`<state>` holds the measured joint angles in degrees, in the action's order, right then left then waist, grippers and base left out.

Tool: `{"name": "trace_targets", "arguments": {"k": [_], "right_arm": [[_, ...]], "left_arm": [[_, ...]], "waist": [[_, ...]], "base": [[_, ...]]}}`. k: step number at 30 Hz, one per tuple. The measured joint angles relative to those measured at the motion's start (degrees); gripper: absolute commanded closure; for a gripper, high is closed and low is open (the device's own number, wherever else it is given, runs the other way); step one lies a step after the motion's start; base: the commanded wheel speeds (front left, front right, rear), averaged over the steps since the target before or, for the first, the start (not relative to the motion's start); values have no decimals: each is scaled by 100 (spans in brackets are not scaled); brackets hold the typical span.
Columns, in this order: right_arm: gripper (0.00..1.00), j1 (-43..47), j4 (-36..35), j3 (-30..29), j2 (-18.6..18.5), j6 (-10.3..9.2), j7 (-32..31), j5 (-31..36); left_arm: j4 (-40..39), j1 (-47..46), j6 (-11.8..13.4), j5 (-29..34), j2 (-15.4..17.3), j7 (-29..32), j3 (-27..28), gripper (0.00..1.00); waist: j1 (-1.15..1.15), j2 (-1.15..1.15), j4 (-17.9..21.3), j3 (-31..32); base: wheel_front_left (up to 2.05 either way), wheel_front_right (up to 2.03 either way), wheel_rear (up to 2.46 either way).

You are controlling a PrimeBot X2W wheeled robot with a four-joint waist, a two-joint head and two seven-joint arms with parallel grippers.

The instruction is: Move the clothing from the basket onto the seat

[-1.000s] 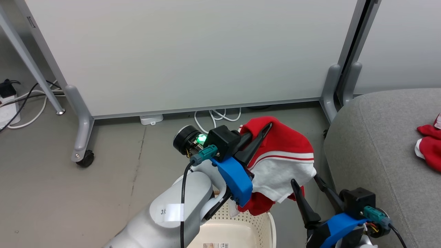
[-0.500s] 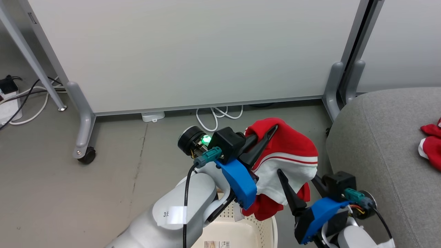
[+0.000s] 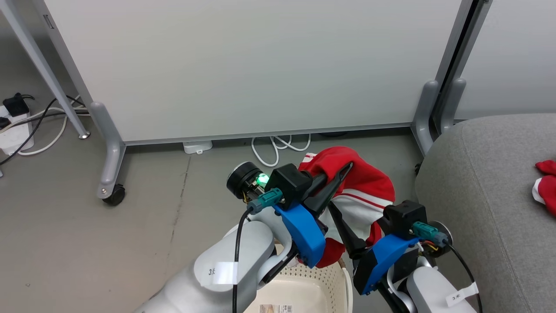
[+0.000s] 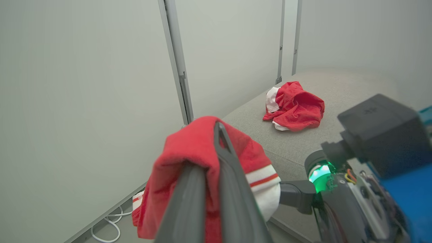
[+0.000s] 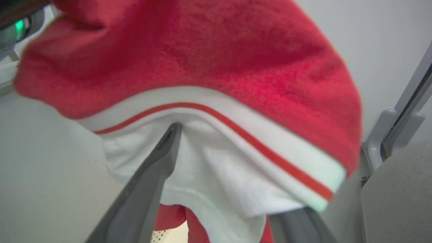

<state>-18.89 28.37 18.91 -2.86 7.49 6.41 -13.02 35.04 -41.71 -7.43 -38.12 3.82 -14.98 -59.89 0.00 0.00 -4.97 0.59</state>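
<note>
The red garment needs to go over to the grey seat, so my right gripper should next grab it by its hanging white part (image 3: 352, 214) (image 5: 210, 162).
My left gripper (image 3: 343, 171) is shut on a red garment with white trim (image 3: 362, 191) and holds it in the air above the cream basket (image 3: 312, 282). In the left wrist view the cloth (image 4: 189, 148) drapes over the shut fingers (image 4: 226, 175). My right gripper (image 3: 354, 219) stands open just below, with the garment's hanging white part (image 5: 219, 175) between its spread fingers (image 5: 158, 165). A second red garment (image 4: 293, 106) lies crumpled on the grey seat (image 3: 486, 182), showing at the head view's right edge (image 3: 546, 184).
White partition panels on grey feet stand behind, with a caster (image 3: 114, 195) at left and another foot (image 3: 428, 113) beside the seat. White cables (image 3: 278, 148) and a power strip (image 3: 13, 130) lie on the grey floor.
My right gripper has risen and moved left, from beside the basket up to the hanging white part of the garment. My left gripper keeps its hold; the head camera shifted slightly.
</note>
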Motion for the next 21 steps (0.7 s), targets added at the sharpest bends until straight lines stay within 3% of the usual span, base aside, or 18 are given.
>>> {"name": "trace_targets", "arguments": {"k": [1,2,3,21], "right_arm": [[67,-15,31,7,0,0,15,-20],[93,-44,63,11,0,0,30,-24],[100,-82,85,14,0,-1,80,-24],[100,-144,256,34,0,0,200,-23]], "left_arm": [[0,0,0,-8,1,-1,-1,100],[0,0,0,-12,2,-1,-2,100],[0,0,0,-12,2,-1,-4,100],[44,22,0,-31,22,-1,0,100]], "waist": [[0,0,-4,4],[0,0,-7,7],[0,0,-9,10],[0,0,124,58]], "base": [[0,0,0],[0,0,0],[0,0,0],[0,0,0]]}}
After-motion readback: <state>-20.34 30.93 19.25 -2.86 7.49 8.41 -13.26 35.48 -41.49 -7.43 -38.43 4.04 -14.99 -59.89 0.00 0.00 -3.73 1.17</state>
